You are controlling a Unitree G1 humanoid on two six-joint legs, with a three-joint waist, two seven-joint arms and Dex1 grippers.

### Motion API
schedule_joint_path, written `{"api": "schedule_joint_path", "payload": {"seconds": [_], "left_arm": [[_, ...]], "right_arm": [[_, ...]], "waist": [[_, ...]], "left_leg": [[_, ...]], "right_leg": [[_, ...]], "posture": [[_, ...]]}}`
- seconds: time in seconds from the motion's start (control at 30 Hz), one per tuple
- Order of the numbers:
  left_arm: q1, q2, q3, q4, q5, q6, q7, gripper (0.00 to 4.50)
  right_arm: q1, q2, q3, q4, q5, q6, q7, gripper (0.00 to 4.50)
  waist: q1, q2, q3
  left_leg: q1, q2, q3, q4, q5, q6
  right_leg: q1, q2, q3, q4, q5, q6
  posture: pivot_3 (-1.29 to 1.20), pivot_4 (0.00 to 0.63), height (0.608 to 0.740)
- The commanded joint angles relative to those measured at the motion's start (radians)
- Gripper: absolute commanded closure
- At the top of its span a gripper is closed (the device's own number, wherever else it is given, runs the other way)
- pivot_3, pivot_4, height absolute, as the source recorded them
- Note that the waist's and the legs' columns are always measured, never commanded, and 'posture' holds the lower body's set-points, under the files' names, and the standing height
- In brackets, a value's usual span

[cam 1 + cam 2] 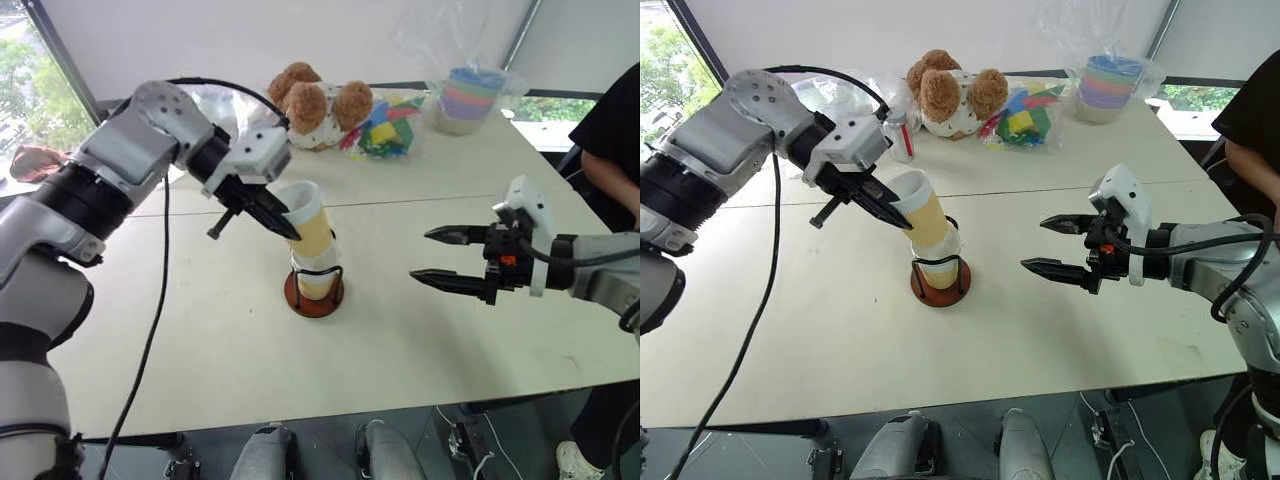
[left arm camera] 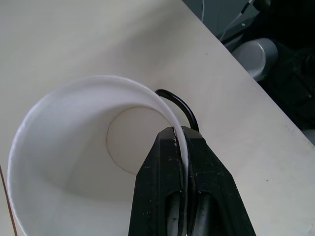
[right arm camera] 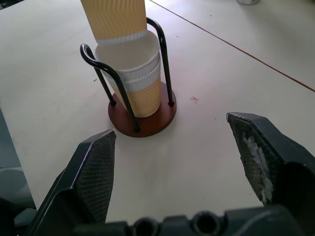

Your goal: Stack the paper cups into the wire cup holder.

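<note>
The held cup's tan lower end sits inside the stacked cups' opening, so my left gripper opens next.
The wire cup holder, black hoops on a dark red disc, stands mid-table with two paper cups nested inside it. A third paper cup leans to the left above them, its yellow-tan lower end dipping into the top cup's mouth. My left gripper is shut on that cup's white rim, one finger inside and one outside, as seen in the left wrist view. My right gripper hovers open to the right of the holder, apart from it and holding nothing.
A teddy bear, coloured blocks and a bagged stack of pastel bowls sit along the table's far side. A person in black stands at the right edge. The table's front edge is near.
</note>
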State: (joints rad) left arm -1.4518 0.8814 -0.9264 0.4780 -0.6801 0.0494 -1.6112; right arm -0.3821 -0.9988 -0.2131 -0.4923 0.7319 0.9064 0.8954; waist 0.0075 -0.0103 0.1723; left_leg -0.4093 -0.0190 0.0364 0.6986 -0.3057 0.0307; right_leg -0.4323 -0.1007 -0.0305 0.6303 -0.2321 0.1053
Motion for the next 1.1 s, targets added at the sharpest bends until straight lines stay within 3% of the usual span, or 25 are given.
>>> {"api": "schedule_joint_path", "payload": {"seconds": [0.03,0.1,0.2,0.43,0.6,0.77,0.87,0.93,1.1], "left_arm": [[-0.054,-0.004,-0.031,0.023,-0.015,-0.041,-0.003,4.46],[-0.062,-0.021,-0.053,0.053,-0.004,-0.064,-0.003,4.46],[-0.07,-0.038,-0.074,0.083,-0.002,-0.09,-0.003,3.58],[-0.077,-0.077,-0.047,0.127,0.001,-0.113,-0.003,0.02],[-0.094,-0.082,0.013,0.13,-0.013,-0.088,-0.003,0.02],[-0.102,-0.107,0.232,0.202,0.02,0.014,-0.003,0.02],[-0.045,-0.074,0.389,0.191,0.041,0.146,0.052,0.02],[0.066,-0.022,0.499,0.108,0.037,0.234,0.157,0.02],[0.562,0.066,0.821,-0.299,0.001,0.421,0.572,0.02]], "right_arm": [[-0.003,0.007,-0.038,-0.025,0.019,-0.008,-0.021,0.59],[-0.003,0.007,-0.034,-0.021,0.02,-0.013,-0.026,0.59],[-0.002,0.01,-0.032,-0.025,0.025,-0.015,-0.038,0.59],[0.013,0.016,-0.026,-0.026,0.025,-0.023,-0.052,0.59],[0.013,0.023,-0.022,-0.019,0.024,-0.028,-0.054,0.59],[0.013,0.039,-0.015,0.025,0.009,-0.055,-0.052,0.59],[0.037,0.071,-0.03,0.085,-0.01,-0.091,-0.062,0.59],[0.052,0.11,-0.024,0.137,-0.044,-0.139,-0.079,0.59],[0.019,0.255,0.035,0.321,-0.174,-0.3,-0.157,0.59]], "waist": [[0.004,0.0,0.0],[0.007,0.0,0.0],[0.005,0.0,0.0],[0.005,0.0,0.0],[0.005,0.0,0.0],[0.004,0.0,0.0],[0.003,0.0,0.0],[-0.004,0.001,0.0],[-0.028,0.002,-0.001]], "left_leg": [[0.0,0.0,0.0,0.0,0.0,0.0],[0.0,0.0,0.0,0.0,0.0,0.0],[0.0,0.0,0.0,0.0,0.0,0.0],[0.0,0.0,0.0,0.0,0.0,0.001],[0.0,0.0,0.0,0.001,0.0,0.001],[0.0,0.0,0.0,0.001,0.0,0.001],[0.0,0.0,0.0,0.0,0.0,0.001],[0.0,0.0,0.0,0.0,-0.001,0.001],[0.003,0.002,-0.001,-0.001,0.0,0.0]], "right_leg": [[0.0,0.0,0.0,0.0,0.0,0.0],[0.0,0.0,0.0,0.0,0.0,0.0],[0.001,0.0,0.0,-0.001,0.0,0.0],[0.001,0.0,0.0,-0.001,0.0,0.0],[0.001,0.0,0.0,-0.001,0.0,0.0],[0.001,0.0,-0.001,-0.001,0.0,0.0],[0.001,0.001,-0.001,-0.001,0.0,0.0],[0.001,0.001,0.0,0.0,0.0,0.0],[0.001,0.001,0.002,0.001,-0.001,0.001]], "posture": [[0.0,0.15,0.74],[0.0,0.15,0.74],[0.0,0.15,0.74],[0.0,0.15,0.74],[0.0,0.15,0.74],[0.0,0.15,0.74],[0.0,0.15,0.74],[0.0,0.15,0.74],[0.0,0.15,0.74]]}}
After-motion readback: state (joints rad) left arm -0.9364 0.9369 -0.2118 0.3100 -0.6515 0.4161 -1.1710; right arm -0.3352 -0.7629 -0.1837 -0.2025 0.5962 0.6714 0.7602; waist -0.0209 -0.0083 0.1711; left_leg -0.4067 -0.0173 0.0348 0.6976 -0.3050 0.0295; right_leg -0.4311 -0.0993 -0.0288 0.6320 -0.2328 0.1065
